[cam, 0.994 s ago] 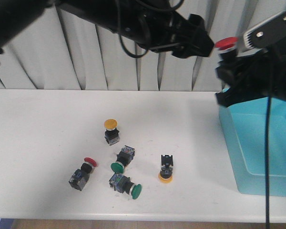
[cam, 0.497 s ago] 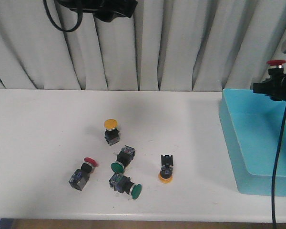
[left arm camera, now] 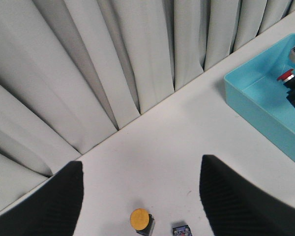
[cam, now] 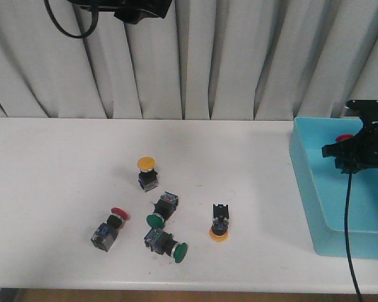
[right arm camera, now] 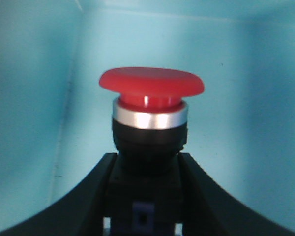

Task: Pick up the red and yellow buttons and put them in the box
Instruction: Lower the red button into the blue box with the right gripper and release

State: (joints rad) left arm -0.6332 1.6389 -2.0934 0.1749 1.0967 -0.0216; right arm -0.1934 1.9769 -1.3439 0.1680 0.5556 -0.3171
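The red button (right arm camera: 150,105) hangs above the turquoise box's bottom in the right wrist view, so the robot's right gripper needs to lower it farther in before letting go.
My right gripper (cam: 351,153) is shut on a red button (cam: 344,138) and holds it on its side over the inside of the turquoise box (cam: 310,189). In the right wrist view the red cap (right arm camera: 151,86) stands between the fingers (right arm camera: 93,196), with the box floor (right arm camera: 34,98) behind it. On the table are an upright yellow button (cam: 147,165), a yellow button (cam: 218,234) resting cap down, and a red button (cam: 118,213) lying on its side. My left gripper (left arm camera: 141,162) is open and empty, high above the upright yellow button (left arm camera: 139,219).
Two green-capped switches (cam: 154,219) (cam: 179,251) lie among the buttons near the table's front. A grey curtain (cam: 239,63) hangs behind the table. The right arm's cable (cam: 348,239) hangs in front of the box.
My right gripper has moved right and down with the red button, from above the box's near corner to low inside it. The left arm has pulled back up and to the left.
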